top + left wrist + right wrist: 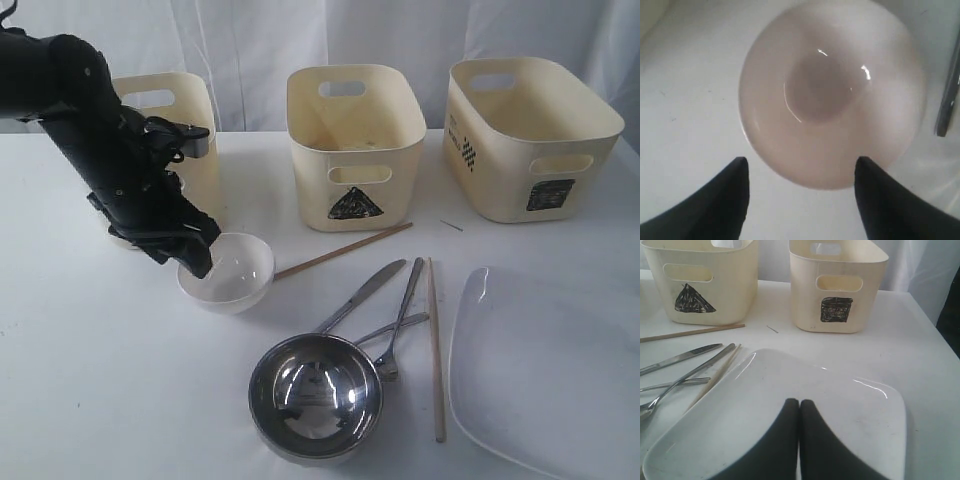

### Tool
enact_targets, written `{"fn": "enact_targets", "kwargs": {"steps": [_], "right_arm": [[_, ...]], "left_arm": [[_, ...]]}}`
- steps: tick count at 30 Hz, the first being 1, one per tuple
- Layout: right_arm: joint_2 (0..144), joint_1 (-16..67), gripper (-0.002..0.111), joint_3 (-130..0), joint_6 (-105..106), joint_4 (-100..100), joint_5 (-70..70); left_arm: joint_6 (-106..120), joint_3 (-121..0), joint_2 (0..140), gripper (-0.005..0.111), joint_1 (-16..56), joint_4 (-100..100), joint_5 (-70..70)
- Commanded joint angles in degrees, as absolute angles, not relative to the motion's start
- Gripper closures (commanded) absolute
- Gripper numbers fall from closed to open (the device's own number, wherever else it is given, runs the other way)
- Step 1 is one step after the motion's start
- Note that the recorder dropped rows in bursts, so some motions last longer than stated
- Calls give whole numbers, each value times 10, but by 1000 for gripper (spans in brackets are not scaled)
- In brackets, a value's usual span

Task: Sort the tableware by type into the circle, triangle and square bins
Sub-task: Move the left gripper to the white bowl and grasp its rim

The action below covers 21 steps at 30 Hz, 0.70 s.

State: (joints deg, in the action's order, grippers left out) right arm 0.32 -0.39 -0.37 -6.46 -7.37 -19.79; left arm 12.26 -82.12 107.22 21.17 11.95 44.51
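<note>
My left gripper lowers its fingers next, before it closes on the white bowl's near rim. They are above the bowl's rim, so closing now would miss it.
A small white bowl (pixel 232 270) (pixel 832 92) sits on the white table. My left gripper (pixel 197 255) (pixel 801 164) hangs open right at its near rim, nothing between the fingers. My right gripper (pixel 800 402) is shut and empty over the large white square plate (pixel 840 405) (pixel 545 370). It is out of the exterior view. A steel bowl (pixel 315 395) stands at the front. A knife (pixel 365 293), a fork, a spoon (pixel 400 320) and two wooden chopsticks (pixel 345 250) lie between bowl and plate. The triangle bin (pixel 355 140) (pixel 705 285) and the square bin (pixel 530 130) (pixel 837 287) stand at the back.
A third cream tub (pixel 175 110) stands behind my left arm (pixel 90 130), its mark hidden. A white curtain hangs behind the bins. A tiny pin-like scrap (pixel 452 226) lies in front of the square bin.
</note>
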Motion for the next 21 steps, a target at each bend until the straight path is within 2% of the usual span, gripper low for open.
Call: {"fn": "enact_targets", "kwargs": {"steps": [1,21], "right_arm": [[0,-6,108,0,-62,-73,-197],[0,-6,108,0,-62,-73,-197]], "left_arm": [[117,-818,1085,42,213,117,431],[103,-818,1141,42,213,94,383]]}}
